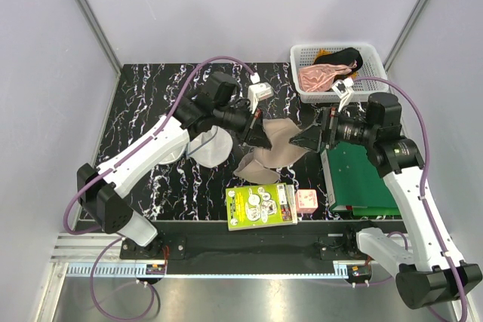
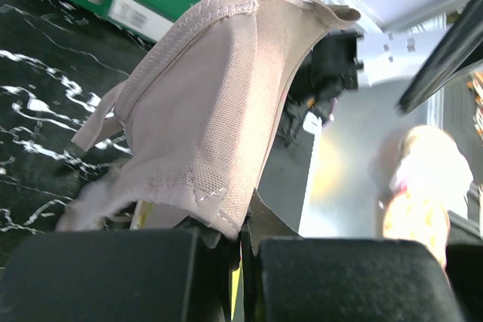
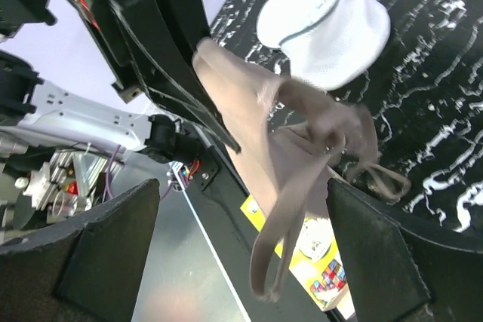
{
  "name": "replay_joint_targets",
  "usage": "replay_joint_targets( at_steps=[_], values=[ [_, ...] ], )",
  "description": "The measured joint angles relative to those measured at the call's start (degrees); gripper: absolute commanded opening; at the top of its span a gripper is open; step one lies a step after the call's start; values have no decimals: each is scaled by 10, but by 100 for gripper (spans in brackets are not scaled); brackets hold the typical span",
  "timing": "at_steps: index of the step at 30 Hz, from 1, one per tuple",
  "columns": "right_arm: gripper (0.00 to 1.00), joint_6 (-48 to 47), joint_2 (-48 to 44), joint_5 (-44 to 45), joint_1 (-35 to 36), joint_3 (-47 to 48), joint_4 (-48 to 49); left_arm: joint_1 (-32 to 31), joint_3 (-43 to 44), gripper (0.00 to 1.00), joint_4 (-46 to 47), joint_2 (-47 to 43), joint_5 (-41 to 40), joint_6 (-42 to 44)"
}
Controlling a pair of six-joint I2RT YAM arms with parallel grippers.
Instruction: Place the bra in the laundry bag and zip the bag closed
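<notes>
I will next grip the bra's free edge by the dangling strap with my right gripper, opposite my left gripper. Then I can spread and fold the bra for the laundry bag (image 1: pixel 207 145).
The beige bra (image 1: pixel 275 148) hangs lifted above the middle of the black table. My left gripper (image 1: pixel 256 133) is shut on its edge; in the left wrist view the mesh fabric (image 2: pixel 219 103) rises from the closed jaws of that gripper (image 2: pixel 241 239). My right gripper (image 1: pixel 306 139) is open just right of the bra. In the right wrist view a bra strap (image 3: pixel 302 209) dangles between the wide-apart fingers of the right gripper (image 3: pixel 241 254), without being pinched. The white laundry bag (image 1: pixel 207 145) lies on the table left of the bra, partly under my left arm, and also shows in the right wrist view (image 3: pixel 332 28).
A white lattice basket (image 1: pixel 302 54) at the back right holds a pink garment (image 1: pixel 318 77) and a black garment (image 1: pixel 339 56). A green binder (image 1: pixel 358 179) lies at the right. A green-yellow booklet (image 1: pixel 260 205) and a pink cube (image 1: pixel 306 200) sit at the front edge.
</notes>
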Motion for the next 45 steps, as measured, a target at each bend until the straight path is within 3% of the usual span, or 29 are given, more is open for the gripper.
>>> replay_joint_targets(
  at_steps=[11,13,14,15,17,18,20,21,24,29,35,45],
  values=[
    [76,71,61,-78,11,-2,89,0,1,0,-31,0,68,33],
    [67,91,70,-88,15,-3,112,0,5,0,-31,0,76,35],
    [60,100,73,-91,18,-4,123,0,7,0,-31,0,78,36],
    [43,107,77,-95,20,-4,131,0,10,0,-31,0,80,37],
    [26,121,84,-102,26,-5,148,0,16,4,-31,0,83,39],
    [0,129,87,-104,28,-5,154,0,18,13,-31,0,84,41],
    [0,141,92,-108,31,-6,167,1,19,31,-33,0,83,43],
    [0,147,94,-107,31,-7,171,3,19,47,-33,0,83,42],
    [0,158,94,-104,31,-10,176,17,12,62,-28,-9,81,39],
    [0,176,94,-101,32,-11,183,62,-75,70,-29,-82,77,42],
    [0,199,95,-103,32,3,189,66,-169,82,13,-141,83,23],
    [0,255,97,-116,32,29,218,65,-271,80,210,-125,100,-57]
  ],
)
